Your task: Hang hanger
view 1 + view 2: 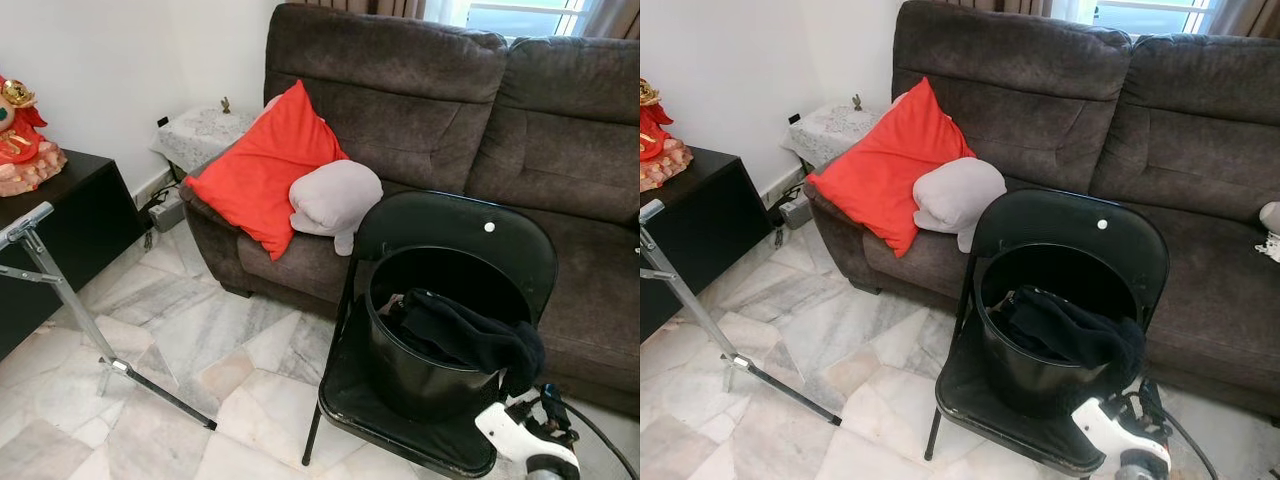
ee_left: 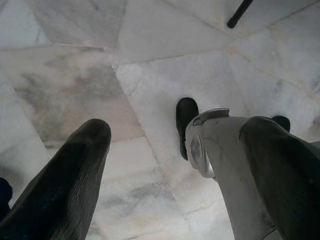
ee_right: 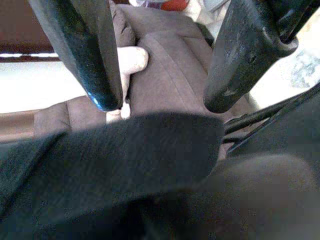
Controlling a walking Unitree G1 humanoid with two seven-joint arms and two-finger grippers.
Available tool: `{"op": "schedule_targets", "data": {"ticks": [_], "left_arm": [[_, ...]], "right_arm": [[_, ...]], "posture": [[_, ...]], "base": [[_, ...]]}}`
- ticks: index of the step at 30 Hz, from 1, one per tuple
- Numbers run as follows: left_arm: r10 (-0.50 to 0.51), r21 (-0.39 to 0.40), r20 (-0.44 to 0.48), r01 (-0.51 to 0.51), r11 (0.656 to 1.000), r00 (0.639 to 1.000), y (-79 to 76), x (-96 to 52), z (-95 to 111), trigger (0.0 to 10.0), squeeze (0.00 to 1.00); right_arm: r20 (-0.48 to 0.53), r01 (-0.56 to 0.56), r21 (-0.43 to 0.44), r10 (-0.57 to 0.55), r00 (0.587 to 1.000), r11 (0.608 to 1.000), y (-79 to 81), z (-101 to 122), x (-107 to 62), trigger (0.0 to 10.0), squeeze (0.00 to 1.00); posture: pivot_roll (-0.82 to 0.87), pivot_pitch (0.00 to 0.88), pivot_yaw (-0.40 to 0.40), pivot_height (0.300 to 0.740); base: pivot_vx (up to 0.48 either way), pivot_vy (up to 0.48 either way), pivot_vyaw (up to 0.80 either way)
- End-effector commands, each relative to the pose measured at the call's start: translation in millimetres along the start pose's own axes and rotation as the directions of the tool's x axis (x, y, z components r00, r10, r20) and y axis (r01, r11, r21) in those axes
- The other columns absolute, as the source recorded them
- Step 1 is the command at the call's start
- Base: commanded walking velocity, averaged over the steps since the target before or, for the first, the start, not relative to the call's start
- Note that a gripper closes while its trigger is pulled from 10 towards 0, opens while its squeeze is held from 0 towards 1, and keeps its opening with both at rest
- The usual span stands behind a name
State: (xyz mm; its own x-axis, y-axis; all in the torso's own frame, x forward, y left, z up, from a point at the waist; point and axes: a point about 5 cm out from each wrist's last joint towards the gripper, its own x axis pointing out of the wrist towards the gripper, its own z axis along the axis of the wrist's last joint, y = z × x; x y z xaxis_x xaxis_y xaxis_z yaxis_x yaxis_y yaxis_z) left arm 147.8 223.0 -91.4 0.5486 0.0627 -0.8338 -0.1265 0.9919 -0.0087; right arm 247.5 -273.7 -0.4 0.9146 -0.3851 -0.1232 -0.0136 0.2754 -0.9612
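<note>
A fold of the dark garment droops over the bucket's rim while the rest lies piled inside, so next my right gripper pinches that raised fold (image 1: 518, 352) (image 3: 167, 135).
A black bucket (image 1: 420, 370) stands on the seat of a black folding chair (image 1: 470, 235) in front of the sofa. Dark clothing (image 1: 470, 335) is piled in the bucket and droops over its near rim. My right arm's white wrist (image 1: 522, 436) is low at the chair's right front corner. In the right wrist view my right gripper (image 3: 160, 100) is open, its fingers (image 3: 90, 60) just above the dark cloth (image 3: 115, 160), nothing between them. My left gripper (image 2: 175, 135) hangs open over the marble floor. A metal rack's tube frame (image 1: 60, 290) stands at the left.
A brown sofa (image 1: 420, 90) spans the back, with a red cushion (image 1: 265, 170) and a grey plush (image 1: 335, 195) on it. A black cabinet (image 1: 60, 235) with a red figurine (image 1: 20, 135) is at the left. The rack's foot bar (image 1: 160, 395) lies across the marble floor (image 1: 200, 340).
</note>
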Motion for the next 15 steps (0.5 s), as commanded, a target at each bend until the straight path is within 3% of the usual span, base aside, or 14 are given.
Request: {"op": "schedule_targets", "data": {"ticks": [1, 9, 15], "left_arm": [[0.010, 0.012, -0.023, -0.010, 1.000, 1.000, 3.6, -1.8, -6.5, 10.0, 0.00], [0.010, 0.011, -0.022, -0.010, 1.000, 1.000, 4.2, -2.0, -6.7, 10.0, 0.00], [0.005, 0.010, -0.021, -0.005, 1.000, 1.000, 3.7, -2.1, -7.1, 10.0, 0.00]], "right_arm": [[0.016, -0.012, -0.007, 0.012, 1.000, 1.000, 3.2, 2.4, -1.1, 10.0, 0.00], [0.091, 0.008, -0.035, -0.005, 0.996, 0.999, 1.5, 16.0, 3.4, 10.0, 0.00], [0.094, -0.029, -0.040, 0.033, 0.995, 0.999, 9.8, 18.0, -1.5, 10.0, 0.00]], "posture": [[0.01, 0.054, 0.046, 0.740], [0.01, 0.054, 0.047, 0.740], [0.01, 0.050, 0.043, 0.740]], "base": [[0.000, 0.000, 0.00], [0.000, 0.000, 0.00], [0.000, 0.000, 0.00]]}}
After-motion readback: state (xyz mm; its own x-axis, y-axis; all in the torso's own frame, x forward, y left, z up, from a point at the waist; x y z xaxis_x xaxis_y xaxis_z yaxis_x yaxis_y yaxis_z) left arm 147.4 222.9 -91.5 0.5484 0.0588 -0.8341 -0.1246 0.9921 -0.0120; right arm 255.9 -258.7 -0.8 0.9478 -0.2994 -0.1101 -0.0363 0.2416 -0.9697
